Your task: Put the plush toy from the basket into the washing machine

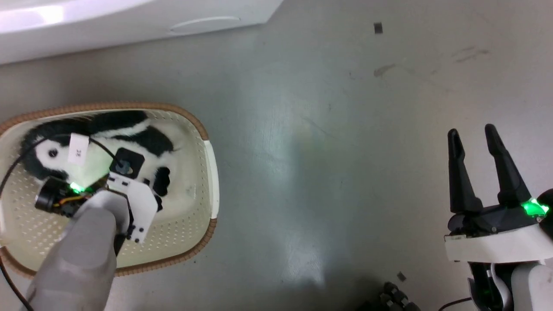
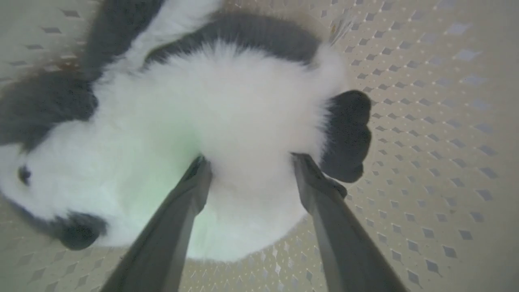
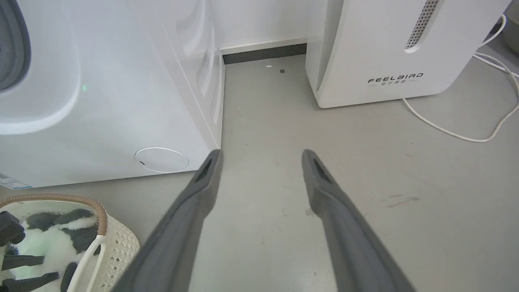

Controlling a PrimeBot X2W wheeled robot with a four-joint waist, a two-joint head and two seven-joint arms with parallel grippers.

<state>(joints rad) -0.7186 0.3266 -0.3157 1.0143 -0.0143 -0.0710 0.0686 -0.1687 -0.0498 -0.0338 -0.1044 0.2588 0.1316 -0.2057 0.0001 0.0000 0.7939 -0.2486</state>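
Note:
The plush toy needs to go into the washing machine (image 1: 129, 21), so the robot's left gripper will next grab the toy by its white furry body (image 1: 99, 160).
The black-and-white plush toy (image 1: 129, 134) lies in the cream basket (image 1: 211, 172) on the floor at the left of the head view. My left gripper (image 2: 249, 158) reaches down into the basket, open. Its fingers (image 2: 194, 190) straddle the toy's white body (image 2: 243, 101), with the tips pressed into the fur beside a black paw. My right gripper (image 1: 471, 130) hovers open over bare floor at the lower right, holding nothing. The white washing machine (image 1: 129, 21) stands just beyond the basket. The right wrist view shows its front (image 3: 101, 101), part of its grey door ring, and the basket's brown rim (image 3: 101, 219).
A white FEELBIRD appliance (image 3: 385, 48) stands on the floor to the right of the washer, with a white cable (image 3: 446, 134) trailing beside it. Grey floor (image 1: 324, 151) spreads between the basket and my right arm. A black cable loops over my left wrist.

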